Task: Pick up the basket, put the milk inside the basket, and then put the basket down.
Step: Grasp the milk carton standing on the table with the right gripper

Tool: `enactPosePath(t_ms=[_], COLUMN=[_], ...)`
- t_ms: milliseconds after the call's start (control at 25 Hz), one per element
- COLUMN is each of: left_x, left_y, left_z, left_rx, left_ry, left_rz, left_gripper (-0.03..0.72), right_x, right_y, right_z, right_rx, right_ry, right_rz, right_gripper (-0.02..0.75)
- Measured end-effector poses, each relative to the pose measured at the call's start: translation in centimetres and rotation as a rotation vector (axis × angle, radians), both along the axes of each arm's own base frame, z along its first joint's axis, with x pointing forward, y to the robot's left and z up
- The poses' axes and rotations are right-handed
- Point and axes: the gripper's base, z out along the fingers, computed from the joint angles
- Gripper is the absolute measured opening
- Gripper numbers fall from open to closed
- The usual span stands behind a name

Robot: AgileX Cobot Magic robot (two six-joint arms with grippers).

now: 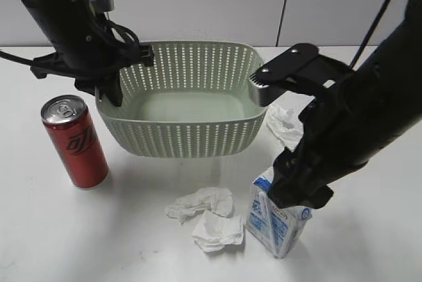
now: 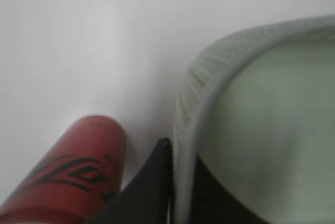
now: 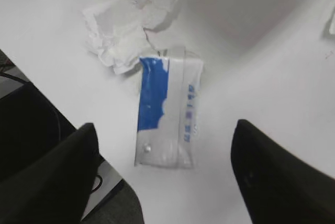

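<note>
My right gripper pinches the carton by its top end (image 1: 280,199) (image 3: 167,88) next, to put the milk inside the basket.
The pale green basket (image 1: 191,136) hangs above the middle of the white table, empty inside. My left gripper (image 1: 109,92) is shut on its left rim; in the left wrist view the two black jaws (image 2: 180,182) pinch the basket wall (image 2: 209,72) between them. The basket is off the table. The white and blue milk carton (image 1: 275,224) stands upright at the front right. My right gripper (image 1: 298,190) hangs just above it, open. In the right wrist view the jaws (image 3: 165,130) are wide apart on either side of the carton top (image 3: 167,109) and do not touch it.
A red soda can (image 1: 76,140) stands upright just left of the basket, close to the left gripper, and also shows in the left wrist view (image 2: 78,174). Crumpled tissues (image 1: 206,215) lie in front of the basket beside the milk (image 3: 120,41). Another tissue (image 1: 283,125) lies right of the basket.
</note>
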Motion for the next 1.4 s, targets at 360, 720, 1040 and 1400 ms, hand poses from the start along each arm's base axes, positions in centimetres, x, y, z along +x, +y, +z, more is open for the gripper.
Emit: enactPosePath(t_ms=[360, 720, 1040, 1400], left_x=[0.4, 0.7, 1.1, 1.3], left_y=[-0.2, -0.1, -0.3, -0.5], left_z=[-1.0, -1.5, -2.9, -3.9], left_rx=[0.005, 0.038, 0.051, 0.048], left_ry=[0.006, -0.004, 0.018, 0.046], left_rz=[0.000, -0.013, -0.013, -0.006], left_gripper=[0.008, 0.007, 0.008, 0.008], right_x=[1.6, 2.2, 2.4, 2.3], right_y=[1.3, 1.8, 2.1, 2.2], right_z=[-3.4, -5.3, -6.9, -6.9], right_rx=[-0.060, -0.075, -0.096, -0.081], right_ry=[-0.001, 0.012, 0.056, 0.074], right_rz=[0.007, 0.004, -0.006, -0.040], right_gripper=[0.594, 0.594, 0.548, 0.286])
